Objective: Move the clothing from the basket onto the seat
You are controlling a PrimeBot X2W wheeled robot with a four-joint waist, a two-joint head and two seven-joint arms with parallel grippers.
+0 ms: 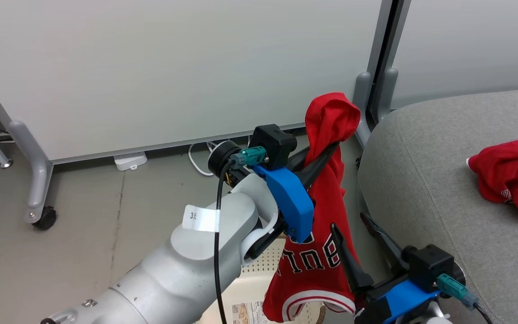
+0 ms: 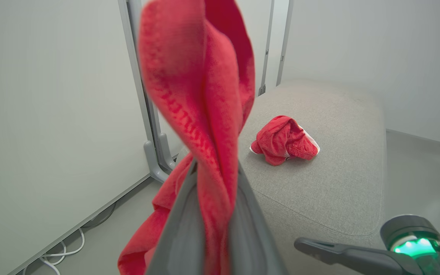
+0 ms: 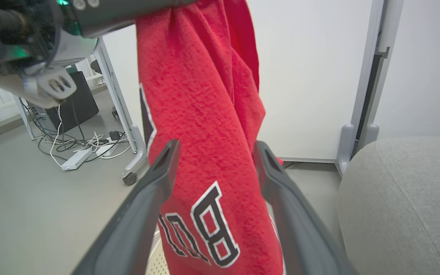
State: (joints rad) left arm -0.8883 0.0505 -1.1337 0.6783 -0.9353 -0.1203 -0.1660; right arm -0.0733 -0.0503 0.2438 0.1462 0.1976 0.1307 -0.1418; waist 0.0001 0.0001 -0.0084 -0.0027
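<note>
The jersey needs to be carried over to the seat, so my right gripper should next grab it by its hanging body above the lettering (image 1: pixel 324 213) (image 3: pixel 214 160).
My left gripper (image 1: pixel 333 148) is shut on a bunched fold of a red jersey (image 1: pixel 317 252), held up so the cloth hangs with its dark lettering over the basket (image 1: pixel 259 274). In the left wrist view, the red jersey (image 2: pixel 204 114) rises out of the closed fingers (image 2: pixel 178 229). My right gripper (image 1: pixel 349 222) stands open low beside the hanging cloth. Seen from the right wrist, the jersey (image 3: pixel 204 114) hangs in the gap between the spread fingers (image 3: pixel 159 179); I cannot tell if they touch it. A second red garment (image 1: pixel 511 175) lies crumpled on the grey seat (image 1: pixel 434 189).
White partition panels stand behind on wheeled legs (image 1: pixel 43 216). A power strip (image 1: pixel 128 160) and cables lie on the floor at their base. Two partition posts (image 1: pixel 376 90) stand close to the seat's corner. The seat (image 2: pixel 338 183) has wide bare fabric around the crumpled garment (image 2: pixel 285 141).
</note>
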